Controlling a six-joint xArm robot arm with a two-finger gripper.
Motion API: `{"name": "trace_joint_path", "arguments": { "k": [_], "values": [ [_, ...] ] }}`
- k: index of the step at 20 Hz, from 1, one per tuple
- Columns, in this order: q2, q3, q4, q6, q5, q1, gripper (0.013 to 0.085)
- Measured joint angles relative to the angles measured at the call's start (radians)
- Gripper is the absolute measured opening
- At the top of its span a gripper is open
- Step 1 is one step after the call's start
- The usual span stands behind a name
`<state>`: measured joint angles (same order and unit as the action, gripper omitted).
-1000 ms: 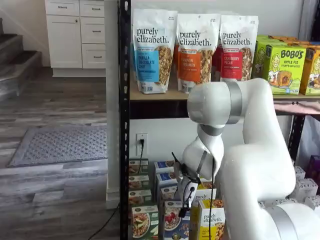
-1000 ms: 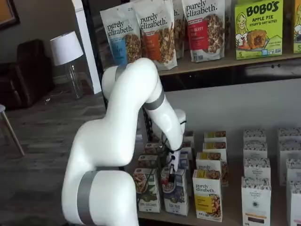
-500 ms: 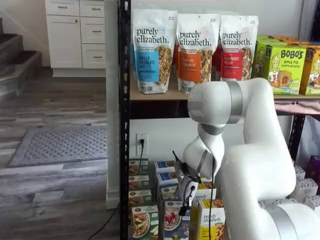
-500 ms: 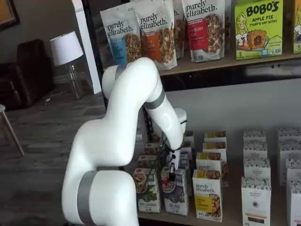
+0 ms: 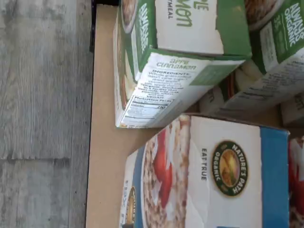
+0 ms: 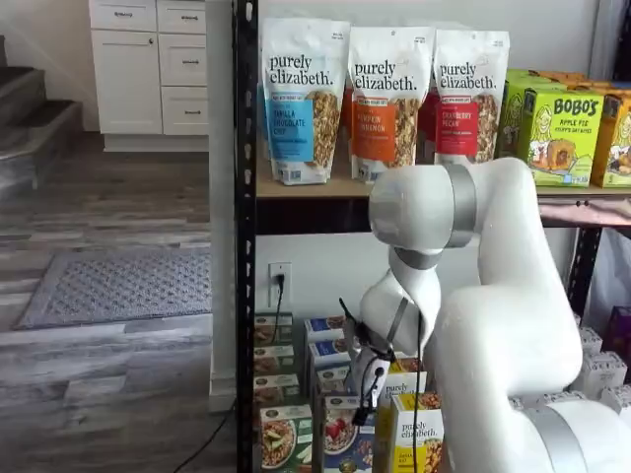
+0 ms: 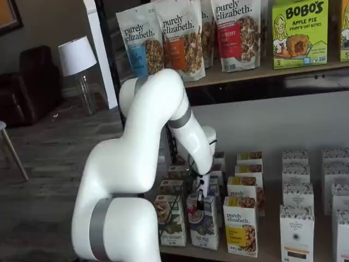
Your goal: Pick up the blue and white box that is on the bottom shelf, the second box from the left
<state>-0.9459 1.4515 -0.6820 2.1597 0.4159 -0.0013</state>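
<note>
I need to grab the blue and white box by its top end [image 6: 345, 402] next with my gripper, because boxes stand close on both sides.
The blue and white box [image 7: 203, 225] stands upright at the front of the bottom shelf [image 7: 268, 240], between a green box [image 7: 170, 219] and a yellow box [image 7: 240, 225]. In a shelf view it shows low down [image 6: 340, 439]. My gripper [image 7: 199, 203] hangs just over the box's top, and its black fingers [image 6: 361, 412] are partly hidden behind a cable. It stands open with nothing in it, and the box rests on the shelf. The wrist view shows the box's top and front close up [image 5: 213, 175] on the tan shelf board [image 5: 104, 156].
More rows of small boxes stand behind and to the right [image 7: 297, 229]. Tall granola bags [image 6: 302, 99] fill the tier above. A black steel post [image 6: 245, 246] stands at the rack's left. The green box's side [image 5: 166, 76] is close beside the blue one.
</note>
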Motion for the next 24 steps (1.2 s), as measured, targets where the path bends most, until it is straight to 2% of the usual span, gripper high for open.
{"name": "trace_joint_path", "arguments": {
  "k": [6,11,15,24],
  "values": [
    [-0.021,0.018,0.039,-0.036,-0.012,0.004,0.0850],
    [-0.031,0.023,0.092,-0.081,-0.015,0.005,0.0850],
    [-0.038,0.023,0.151,-0.134,-0.016,0.008,0.0850],
    [-0.055,0.029,0.239,-0.215,-0.015,0.015,0.0850]
  ]
}}
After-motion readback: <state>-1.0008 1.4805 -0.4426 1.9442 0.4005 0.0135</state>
